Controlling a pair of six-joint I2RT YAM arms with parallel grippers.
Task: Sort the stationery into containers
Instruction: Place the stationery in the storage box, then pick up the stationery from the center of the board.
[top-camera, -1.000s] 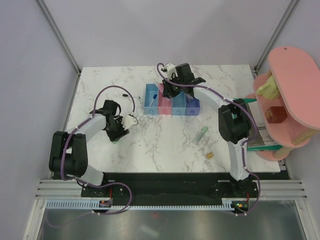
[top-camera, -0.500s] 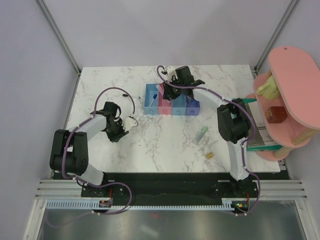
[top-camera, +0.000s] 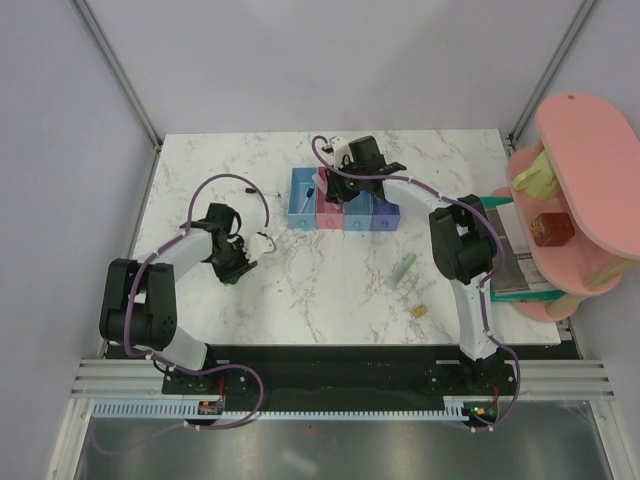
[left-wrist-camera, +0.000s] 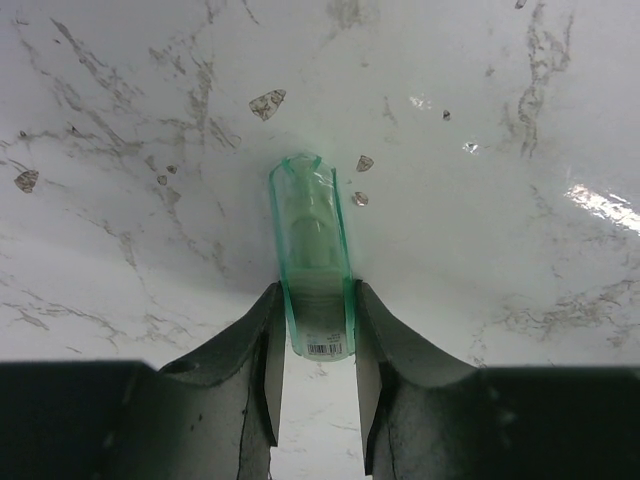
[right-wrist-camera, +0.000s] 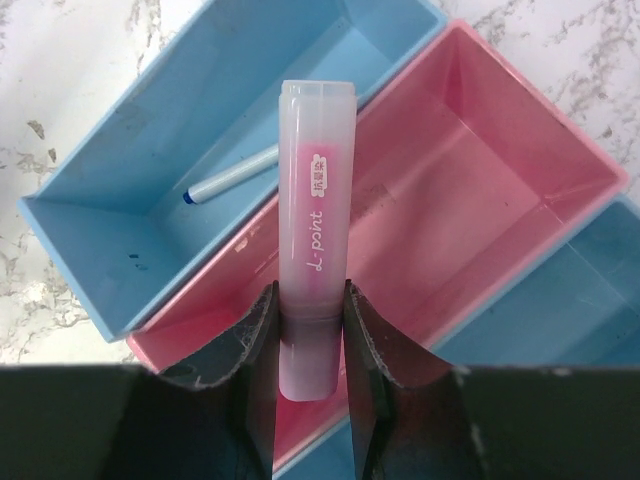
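I need to release the pink bar with my right gripper: its held part is above the pink bin, and it would rest inside, though its tip crosses the pink bin's side.
My left gripper (top-camera: 236, 266) is low on the marble table, shut on a pale green bar (left-wrist-camera: 312, 255) that points away from me on the table top. My right gripper (top-camera: 334, 182) is shut on a pink bar (right-wrist-camera: 314, 230) and holds it above the pink bin (right-wrist-camera: 470, 170), over the wall shared with the left light blue bin (right-wrist-camera: 150, 130). A blue-tipped marker (right-wrist-camera: 232, 177) lies in that blue bin. The row of four bins (top-camera: 344, 212) stands at the table's far middle. A second pale green bar (top-camera: 403, 266) and a tan nub (top-camera: 421, 311) lie at the right front.
A big pink round-topped shelf (top-camera: 585, 150) stands at the right edge with a flat dark green book (top-camera: 515, 262) under it. A small black piece (top-camera: 248, 188) lies left of the bins. Grey walls close the table's back and sides.
My right gripper has come down a little with the pink bar, over the pink bin. My left gripper has barely moved.
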